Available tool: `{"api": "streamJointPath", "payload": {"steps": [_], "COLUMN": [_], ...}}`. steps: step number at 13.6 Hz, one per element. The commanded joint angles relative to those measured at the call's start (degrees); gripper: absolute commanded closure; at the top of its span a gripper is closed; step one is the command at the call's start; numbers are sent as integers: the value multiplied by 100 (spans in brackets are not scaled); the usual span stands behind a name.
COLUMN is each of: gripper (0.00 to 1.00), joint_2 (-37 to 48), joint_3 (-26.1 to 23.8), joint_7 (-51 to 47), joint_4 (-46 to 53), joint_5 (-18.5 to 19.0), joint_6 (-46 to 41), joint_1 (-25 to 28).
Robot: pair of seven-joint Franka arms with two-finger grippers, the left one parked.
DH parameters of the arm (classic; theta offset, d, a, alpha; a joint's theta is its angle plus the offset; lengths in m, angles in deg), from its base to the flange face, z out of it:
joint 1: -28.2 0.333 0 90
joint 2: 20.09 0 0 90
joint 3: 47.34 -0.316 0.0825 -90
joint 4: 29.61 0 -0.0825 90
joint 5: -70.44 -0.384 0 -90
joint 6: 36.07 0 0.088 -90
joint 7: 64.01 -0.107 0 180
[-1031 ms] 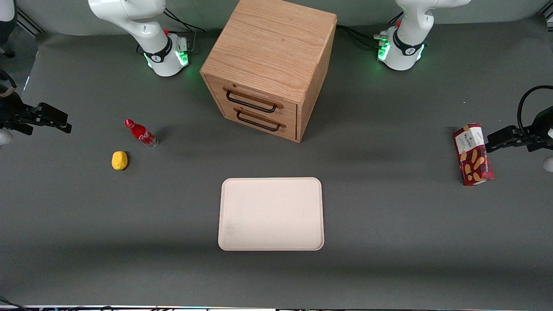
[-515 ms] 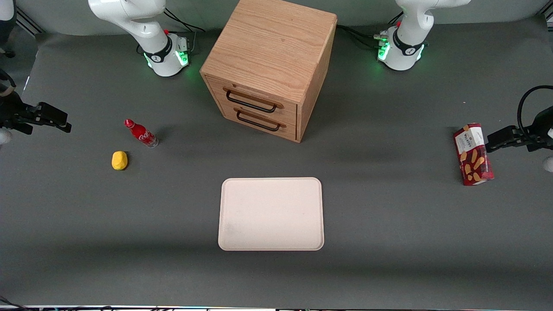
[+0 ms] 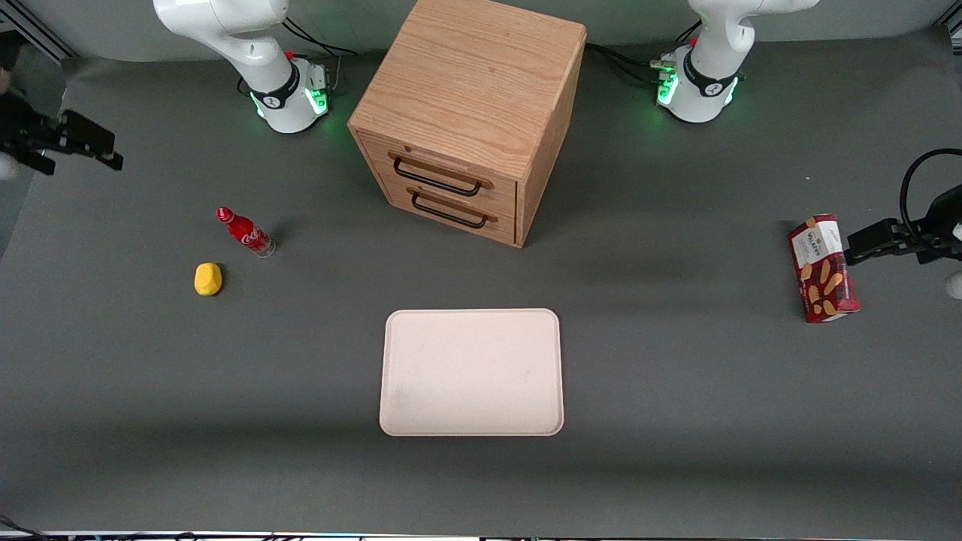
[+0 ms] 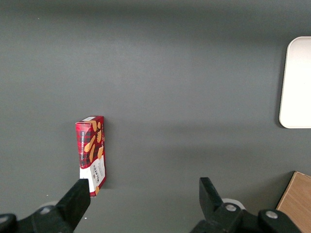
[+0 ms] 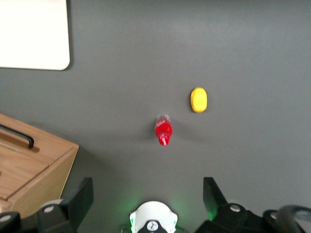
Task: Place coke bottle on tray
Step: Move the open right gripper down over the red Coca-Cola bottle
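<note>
The coke bottle needs to go on the tray (image 3: pixel 471 372), so my gripper will grab the bottle by its red cap (image 3: pixel 225 213) next.
The coke bottle (image 3: pixel 246 233) stands on the grey table, with a red cap, a red label and a clear base. It also shows in the right wrist view (image 5: pixel 164 130). The cream-white tray (image 3: pixel 471 372) lies empty near the front camera, and its corner shows in the right wrist view (image 5: pixel 34 34). My right gripper (image 3: pixel 111 158) hangs high at the working arm's end of the table, farther from the front camera than the bottle and well apart from it. In the right wrist view the gripper (image 5: pixel 148 194) is open and empty.
A yellow lemon-like object (image 3: pixel 208 279) lies beside the bottle, nearer the front camera. A wooden two-drawer cabinet (image 3: pixel 470 113) stands mid-table. A red snack box (image 3: pixel 823 268) lies toward the parked arm's end. The working arm's base (image 3: pixel 289 98) stands beside the cabinet.
My right gripper has moved away from the front camera while staying at the working arm's end. The bottle, tray and other objects have not moved.
</note>
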Motion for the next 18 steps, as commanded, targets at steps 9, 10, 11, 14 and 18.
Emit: {"api": "streamJointPath", "payload": {"steps": [9,10,11,14,18], "gripper": [0,0,0,0,0], "joint_2": [1103,1139,1148,1130,1130], "joint_3": [382,391,409,523,532], "joint_7": [-153,-153,-153,-153,-162], "joint_4": [-2334,-2641,-2906,-3758,-4725], "joint_5": [-45,-44,-36,-36,-36], "joint_6": [1159,1492,1818,2890,4033], "joint_1": [262,262,262,262,262]}}
